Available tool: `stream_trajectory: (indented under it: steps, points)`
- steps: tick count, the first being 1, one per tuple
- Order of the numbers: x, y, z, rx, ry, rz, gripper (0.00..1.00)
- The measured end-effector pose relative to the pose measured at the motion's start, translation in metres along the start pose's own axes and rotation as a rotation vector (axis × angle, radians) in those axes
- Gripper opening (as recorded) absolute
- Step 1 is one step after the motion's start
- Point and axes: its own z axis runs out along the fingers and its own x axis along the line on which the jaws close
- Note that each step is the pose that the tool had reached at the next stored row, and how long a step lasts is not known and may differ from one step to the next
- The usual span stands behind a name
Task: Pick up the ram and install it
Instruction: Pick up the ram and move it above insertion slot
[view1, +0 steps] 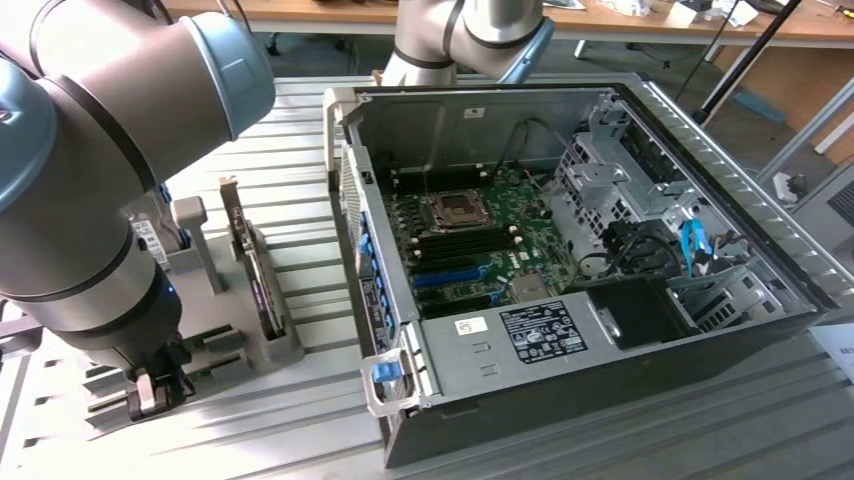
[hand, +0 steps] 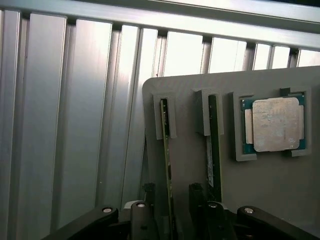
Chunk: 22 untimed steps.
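The ram stick needs to be installed in the motherboard's black slots, so my gripper should first grab the stick by its exposed long edge (hand: 169, 192).
A ram stick (hand: 165, 150), thin, green and standing on edge, sits in a slot of the grey holder plate (hand: 260, 195). A second ram stick (hand: 213, 145) stands in the neighbouring slot. My gripper (hand: 170, 220) is open and straddles the first stick, one dark finger (hand: 144, 220) on each side, with a gap showing on the side toward the second stick. In the exterior view the gripper (view1: 154, 388) hangs low over the grey holder (view1: 200, 290). The black ram slots (view1: 467, 243) lie on the motherboard inside the open computer case (view1: 441, 400).
A square silver processor chip (hand: 274, 125) lies in a recess of the holder, past the second stick. A dark expansion card (view1: 256, 275) stands upright in the holder. My arm's bulky elbow (view1: 94, 150) fills the exterior view's left. The slatted metal table (hand: 75, 125) stretches around the holder.
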Motion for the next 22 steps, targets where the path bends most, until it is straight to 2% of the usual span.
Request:
stream_trajectory:
  steps: [7,8,10,22]
  points:
    - [0.0001,0.0000,-0.0001,-0.0001,0.0001,0.000,0.39]
    - [0.0001,0.0000,0.0000,-0.0001,0.0000,0.000,0.26]
    - [0.0001,0.0000,-0.0001,-0.0001,0.0001,0.000,0.15]
    - [0.0001,0.0000,0.0000,-0.0001,0.0001,0.000,0.15]
